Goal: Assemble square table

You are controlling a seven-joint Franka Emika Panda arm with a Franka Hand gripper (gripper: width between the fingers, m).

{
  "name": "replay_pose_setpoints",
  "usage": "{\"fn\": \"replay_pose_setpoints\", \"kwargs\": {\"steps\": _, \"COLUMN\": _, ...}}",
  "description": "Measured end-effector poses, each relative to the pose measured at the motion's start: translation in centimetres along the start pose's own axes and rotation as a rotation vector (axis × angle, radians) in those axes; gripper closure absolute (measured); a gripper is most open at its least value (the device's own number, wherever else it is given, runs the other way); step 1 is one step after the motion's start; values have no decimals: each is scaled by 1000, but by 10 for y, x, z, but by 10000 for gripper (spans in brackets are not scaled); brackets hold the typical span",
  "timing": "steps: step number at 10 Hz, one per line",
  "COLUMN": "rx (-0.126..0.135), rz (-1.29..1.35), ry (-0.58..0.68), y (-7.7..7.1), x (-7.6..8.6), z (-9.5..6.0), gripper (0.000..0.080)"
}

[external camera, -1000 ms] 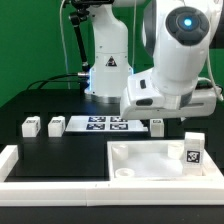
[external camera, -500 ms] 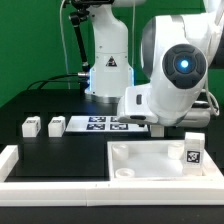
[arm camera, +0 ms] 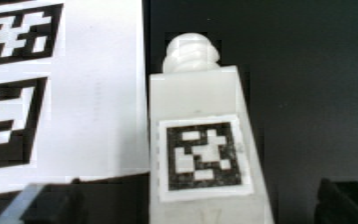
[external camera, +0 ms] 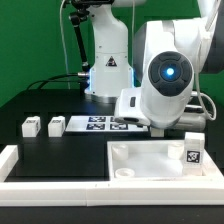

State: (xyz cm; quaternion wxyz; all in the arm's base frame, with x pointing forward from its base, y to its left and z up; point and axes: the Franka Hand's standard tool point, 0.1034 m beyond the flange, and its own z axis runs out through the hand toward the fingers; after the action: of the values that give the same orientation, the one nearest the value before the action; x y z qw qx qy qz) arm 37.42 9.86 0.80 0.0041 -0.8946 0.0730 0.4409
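Note:
In the wrist view my gripper's fingers stand on either side of the tagged leg [arm camera: 208, 185] and closing now would catch it, so it is time to close.
The square tabletop [external camera: 150, 160], a white slab with a raised rim, lies at the front on the exterior view's right. One leg block [external camera: 192, 150] with a tag stands at its near right corner. Two more legs [external camera: 30, 127] [external camera: 56, 125] lie flat at the exterior view's left. In the wrist view a fourth leg [arm camera: 201, 120] lies flat, tag up, beside the marker board [arm camera: 51, 90]. My gripper [arm camera: 197, 206] is open; its dark fingertips [arm camera: 48, 206] stand on either side of this leg, apart from it. In the exterior view the arm's own body hides the gripper and part of this leg.
The marker board [external camera: 100, 123] lies on the black table in front of the robot base [external camera: 108, 75]. A long white border rail [external camera: 55, 184] runs along the table's front and left. Cables trail at the back left.
The arm's wrist has swung down and toward the exterior view's left, and now covers the upper part of the leg beside the marker board, with the lower part still showing. The parts have not moved.

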Motion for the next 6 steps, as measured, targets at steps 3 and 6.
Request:
{"fn": "replay_pose_setpoints", "kwargs": {"steps": 3, "rx": 1, "rz": 3, "ry": -9, "y": 1, "x": 1, "z": 4, "gripper": 151}}
{"fn": "replay_pose_setpoints", "kwargs": {"steps": 6, "rx": 4, "rz": 5, "ry": -10, "y": 2, "x": 1, "z": 4, "gripper": 380}}
